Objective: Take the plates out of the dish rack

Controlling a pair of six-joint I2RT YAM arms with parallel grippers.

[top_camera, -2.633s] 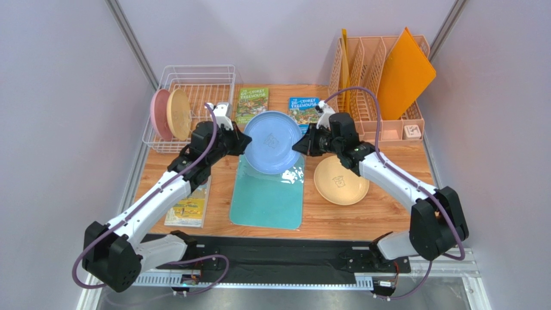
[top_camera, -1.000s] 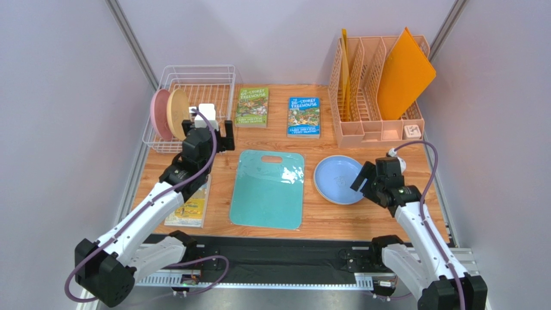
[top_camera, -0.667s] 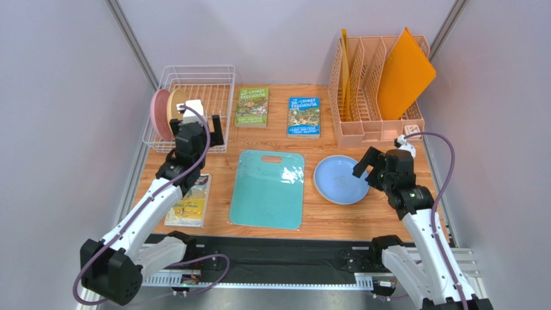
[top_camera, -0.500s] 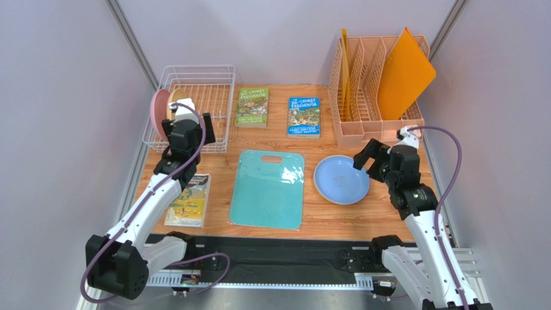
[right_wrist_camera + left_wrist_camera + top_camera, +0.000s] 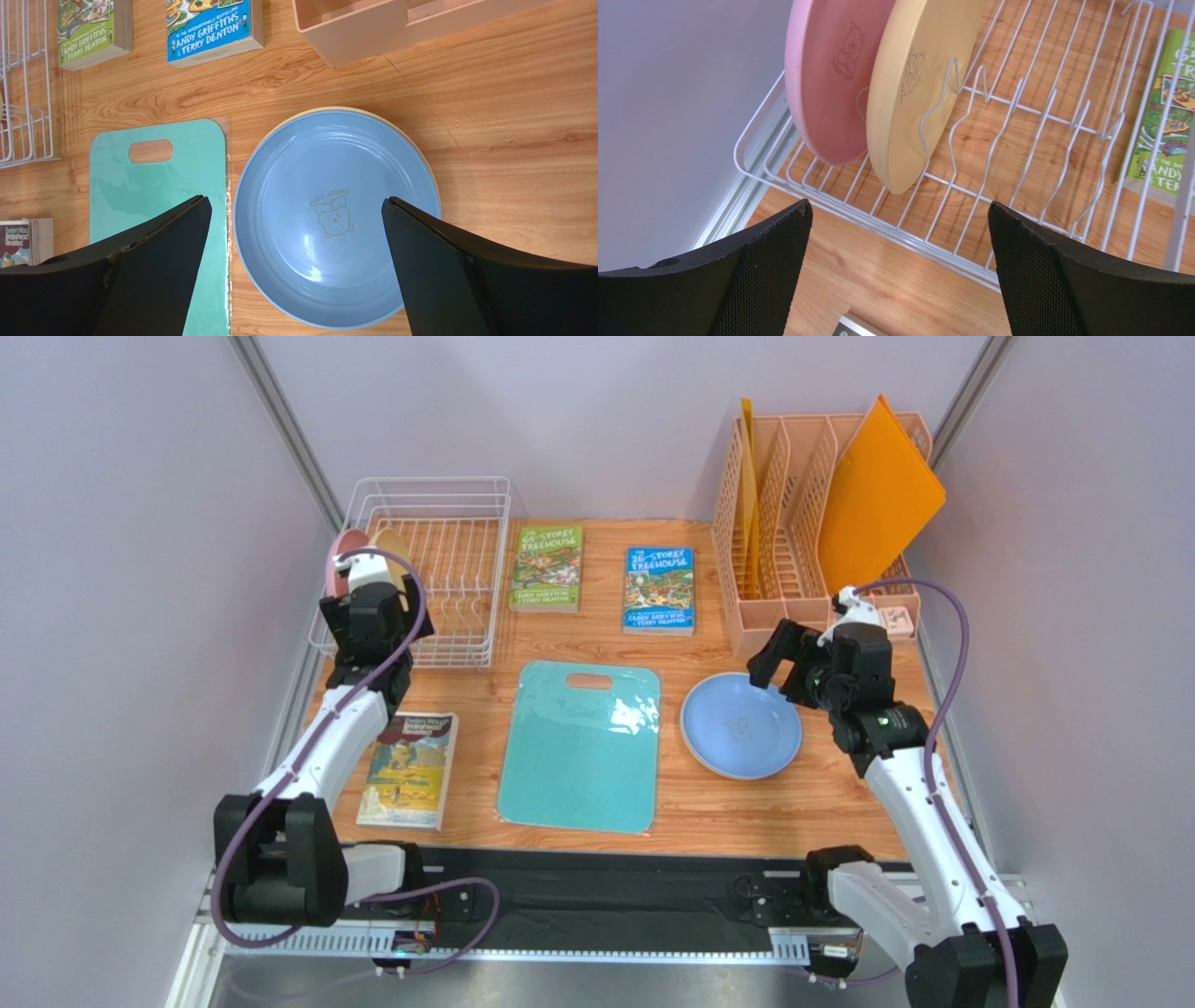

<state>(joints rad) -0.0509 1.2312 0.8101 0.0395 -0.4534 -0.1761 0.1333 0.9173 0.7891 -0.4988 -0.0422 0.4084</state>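
The left gripper grabs the tan plate by its near rim (image 5: 887, 133) next, leaving the opposite rim free for handing over to the right gripper.
Two plates stand upright in the left end of the white wire dish rack (image 5: 1018, 140): a pink plate (image 5: 833, 77) and a tan plate (image 5: 913, 91) beside it. My left gripper (image 5: 898, 206) hovers open just outside the rack's near rail, below these two, touching nothing. From above, the left gripper (image 5: 376, 616) partly hides the pink plate (image 5: 341, 553). The blue plate (image 5: 337, 217) lies flat on the table, stacked on another tan plate whose rim (image 5: 421, 150) peeks out. Above it my right gripper (image 5: 295, 201) is wide open and empty.
A teal cutting board (image 5: 582, 745) lies left of the blue plate (image 5: 739, 725). Two books (image 5: 547, 567) (image 5: 659, 588) lie at the back, a third book (image 5: 410, 767) near the front left. The peach organizer (image 5: 821, 532) holds orange boards (image 5: 877, 497) at back right.
The right gripper set the blue plate on the tan plate, let go and rose, opening fully. The left gripper swung left from the table's middle to the rack's near left end.
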